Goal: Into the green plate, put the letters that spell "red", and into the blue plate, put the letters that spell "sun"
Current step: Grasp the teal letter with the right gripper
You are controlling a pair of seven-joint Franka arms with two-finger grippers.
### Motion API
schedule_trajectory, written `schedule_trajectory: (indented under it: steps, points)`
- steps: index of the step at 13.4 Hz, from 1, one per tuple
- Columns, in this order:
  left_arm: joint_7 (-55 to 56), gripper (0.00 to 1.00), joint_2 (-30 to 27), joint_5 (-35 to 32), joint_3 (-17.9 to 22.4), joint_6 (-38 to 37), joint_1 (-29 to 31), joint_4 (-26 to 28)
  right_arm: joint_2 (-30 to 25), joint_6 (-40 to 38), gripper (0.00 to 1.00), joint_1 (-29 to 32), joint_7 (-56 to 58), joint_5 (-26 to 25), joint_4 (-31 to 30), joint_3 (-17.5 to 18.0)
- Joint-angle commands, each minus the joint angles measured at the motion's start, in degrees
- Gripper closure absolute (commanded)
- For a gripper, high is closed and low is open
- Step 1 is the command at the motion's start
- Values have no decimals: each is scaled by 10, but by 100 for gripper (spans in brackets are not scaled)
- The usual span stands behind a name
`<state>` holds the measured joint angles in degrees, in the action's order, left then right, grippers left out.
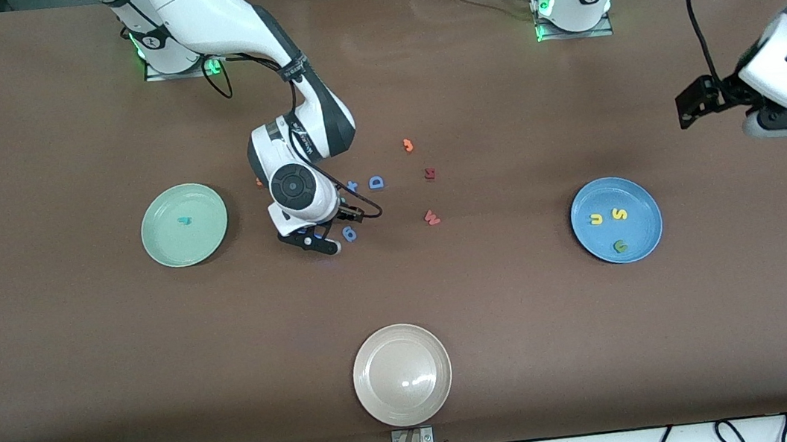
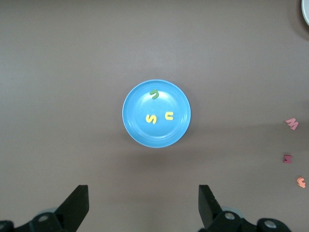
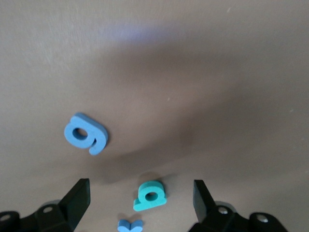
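My right gripper must next grab the teal "d" by its round loop (image 3: 151, 195) to join the "r" in the green plate.
The teal "d" (image 3: 150, 195) lies flat on the table between the fingers of my open right gripper (image 3: 141, 189) (image 1: 317, 242), which hangs low over it, toward the green plate's side of the loose letters. The green plate (image 1: 163, 242) holds the teal "r" (image 1: 185, 220). In the blue plate (image 1: 639, 236) lie the yellow "u" (image 1: 596, 218), the yellow "s" (image 1: 619, 214) and the green "n" (image 1: 620, 246). One orange letter (image 1: 408, 145) lies among the loose letters, and another orange bit (image 1: 259, 183) shows beside the right arm. My left gripper (image 2: 143, 198) waits open and empty, high up at the table's end past the blue plate (image 2: 140, 130).
A darker blue round letter (image 3: 85, 134) and a small blue letter (image 3: 129, 225) lie close to the "d". A blue capital "D" (image 1: 376, 182) and two red letters (image 1: 430, 173) (image 1: 431, 217) lie mid-table. A beige plate (image 1: 377, 396) stands near the front edge.
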<state>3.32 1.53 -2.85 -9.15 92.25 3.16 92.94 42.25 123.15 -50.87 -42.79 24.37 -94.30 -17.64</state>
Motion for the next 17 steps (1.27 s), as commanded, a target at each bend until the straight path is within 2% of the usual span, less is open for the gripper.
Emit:
schedule_trajectory:
  steps: [1,2,5,7,8,11,14,16,17]
  points:
    - [7,0,-61,21,23,22,-21,73,9,1,5,-5,-5,15,7,9]
    - [6,0,-62,35,36,23,-30,77,11,1,5,-5,-5,15,6,9]
    - [8,0,-58,38,39,14,-35,69,12,1,9,-5,-5,14,3,9]
    - [9,0,-58,38,84,14,-85,69,12,1,12,-4,-1,14,2,9]
    - [6,0,-56,41,87,17,-84,67,12,-1,17,-4,0,14,-1,9]
    - [6,0,-55,41,87,17,-83,67,12,-5,39,-2,3,14,-8,9]
    - [5,0,-56,42,79,13,-71,67,11,-5,77,0,5,14,-8,9]
    - [5,0,-56,42,77,12,-67,67,11,-5,98,0,5,14,-8,9]
    - [5,0,-55,42,76,12,-65,67,11,-5,100,1,5,14,-8,8]
